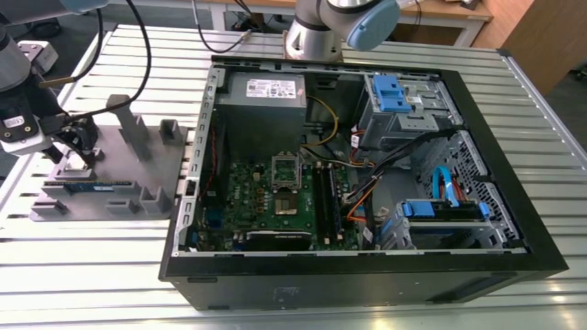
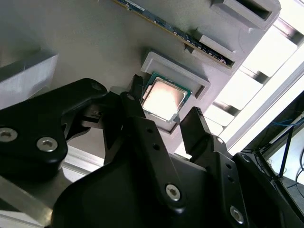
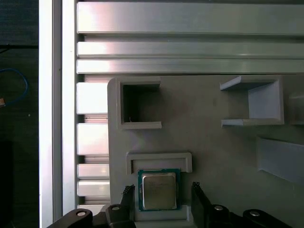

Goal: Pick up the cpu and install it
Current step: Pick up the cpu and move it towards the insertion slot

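Note:
I should next grip the cpu (image 3: 159, 190) by its open side edges with my gripper to install it, since raised tray brackets sit close around its two opposite ends.
The cpu (image 3: 159, 190), a small square chip with a shiny metal top and a green rim, lies flat in a shallow pocket of the grey tray (image 3: 209, 118). In both wrist views my gripper (image 3: 161, 189) is open just above it, one black finger on each side of the chip with a small gap to each edge. The second wrist view has the cpu (image 2: 164, 98) between the two fingertips (image 2: 135, 95), not clamped. In the exterior view my gripper (image 1: 78, 155) hangs low over the tray (image 1: 119, 155) at the exterior view's left.
An open computer case (image 1: 367, 268) lies to the right of the tray, its green motherboard holding an opened socket (image 1: 286, 203). A long blue-green memory stick (image 1: 92, 185) rests on the tray. Upright grey holders (image 1: 124, 113) stand around my gripper. Slatted metal table (image 1: 92, 275) underneath.

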Available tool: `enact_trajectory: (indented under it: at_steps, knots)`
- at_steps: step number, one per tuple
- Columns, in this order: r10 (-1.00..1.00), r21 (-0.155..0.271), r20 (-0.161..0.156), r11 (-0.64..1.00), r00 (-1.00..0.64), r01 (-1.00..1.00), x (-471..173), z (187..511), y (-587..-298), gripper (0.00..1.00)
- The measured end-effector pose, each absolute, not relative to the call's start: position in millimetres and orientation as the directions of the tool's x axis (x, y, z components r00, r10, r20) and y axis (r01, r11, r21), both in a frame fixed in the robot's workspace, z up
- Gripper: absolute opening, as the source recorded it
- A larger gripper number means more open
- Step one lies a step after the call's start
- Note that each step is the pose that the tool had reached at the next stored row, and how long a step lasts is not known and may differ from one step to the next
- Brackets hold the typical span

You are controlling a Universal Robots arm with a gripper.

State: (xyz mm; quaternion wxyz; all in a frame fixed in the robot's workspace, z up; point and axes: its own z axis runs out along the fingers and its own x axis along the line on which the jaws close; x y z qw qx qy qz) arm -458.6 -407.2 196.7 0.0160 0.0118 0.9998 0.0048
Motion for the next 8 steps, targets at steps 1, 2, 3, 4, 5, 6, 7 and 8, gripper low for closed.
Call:
enact_trajectory:
  at_steps: [1, 2, 3, 4, 5, 6, 7, 8]
  knots:
    - [0.024, 0.010, -0.032, 1.000, -0.999, 0.023, -458.6, 196.6, -407.2, 0.59]
    - [0.024, 0.010, -0.032, 1.000, -0.999, 0.023, -458.6, 196.6, -407.2, 0.59]
    - [0.023, 0.011, -0.032, 1.000, -0.999, 0.022, -458.6, 196.2, -407.2, 0.59]
    - [0.020, 0.011, -0.032, 1.000, -0.999, 0.020, -458.6, 195.7, -407.1, 0.59]
    - [0.015, 0.011, -0.033, 1.000, -0.999, 0.015, -458.6, 195.3, -407.1, 0.59]
    - [0.009, 0.011, -0.033, 1.000, -0.999, 0.009, -458.6, 195.0, -407.1, 0.59]
    - [0.005, 0.011, -0.033, 1.000, -0.999, 0.004, -458.6, 194.7, -407.1, 0.59]
    - [0.001, 0.011, -0.033, 1.000, -0.999, 0.001, -458.6, 194.3, -407.0, 0.59]
